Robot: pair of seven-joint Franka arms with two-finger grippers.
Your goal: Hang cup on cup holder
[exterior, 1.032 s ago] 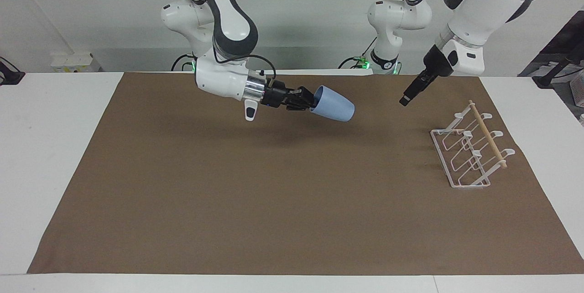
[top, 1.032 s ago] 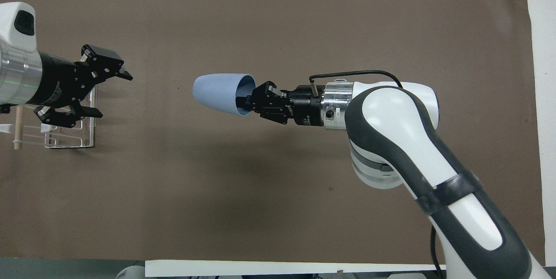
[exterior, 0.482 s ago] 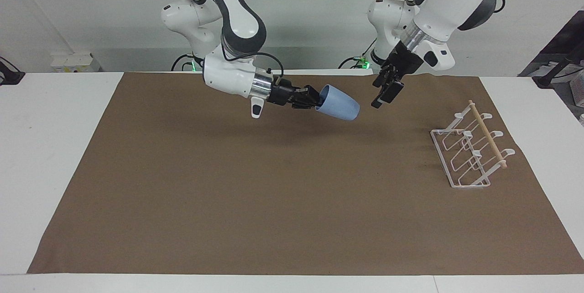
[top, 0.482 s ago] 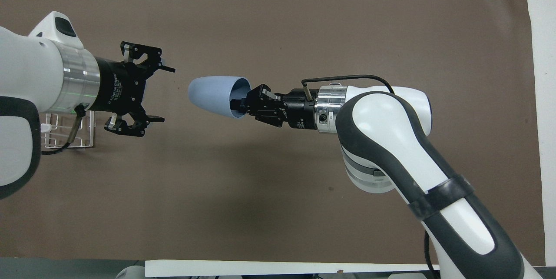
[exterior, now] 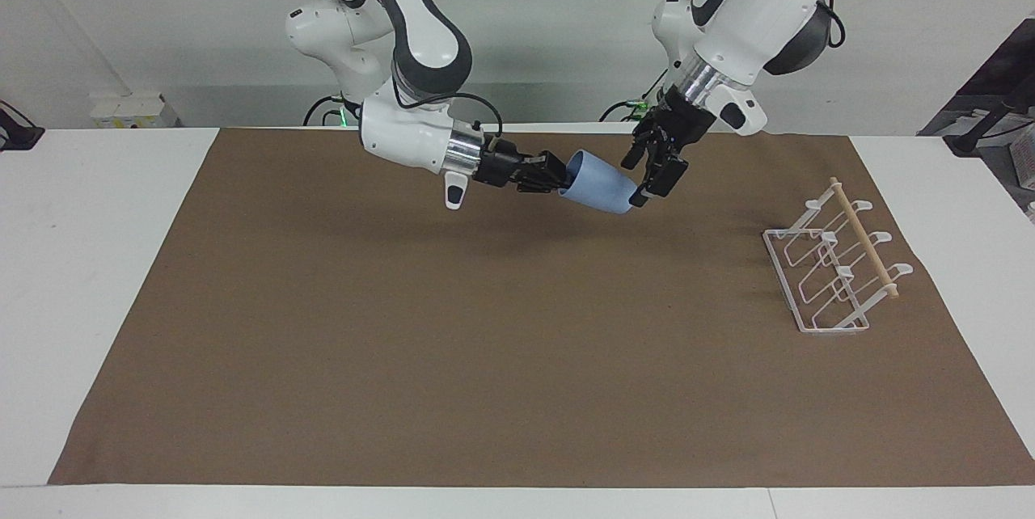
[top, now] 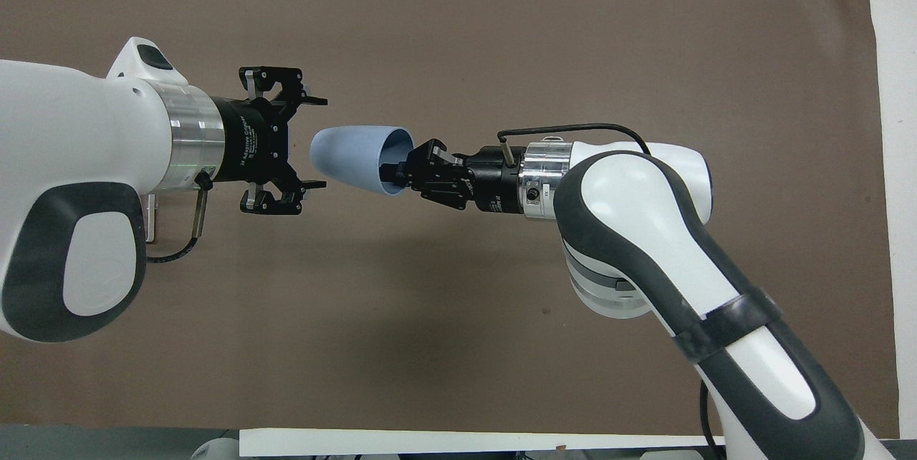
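My left gripper grabs the cup by its narrow base end point(top: 328, 151) next, which sticks out free, since my right gripper's fingers already hold the cup's rim.
The light-blue cup point(exterior: 597, 191) point(top: 354, 158) hangs on its side in the air over the brown mat, about midway between its front and back edges. My right gripper point(exterior: 561, 174) point(top: 402, 172) is shut on the cup's rim, one finger inside the mouth. The cup's base points at my left gripper point(exterior: 635, 181) point(top: 319, 142), which is open with a fingertip on either side of the base; no contact shows. The white wire cup holder point(exterior: 831, 270) with its wooden dowel stands on the mat at the left arm's end. In the overhead view the left arm hides nearly all of it.
The brown mat point(exterior: 485, 341) covers most of the white table point(exterior: 97, 260). Nothing else stands on it. Both arms meet above the mat's middle, well away from the robots' edge.
My left arm has swung from over the cup holder toward the middle, bringing its open gripper up to the cup's base. The right arm nudged the cup slightly toward it, then held still.
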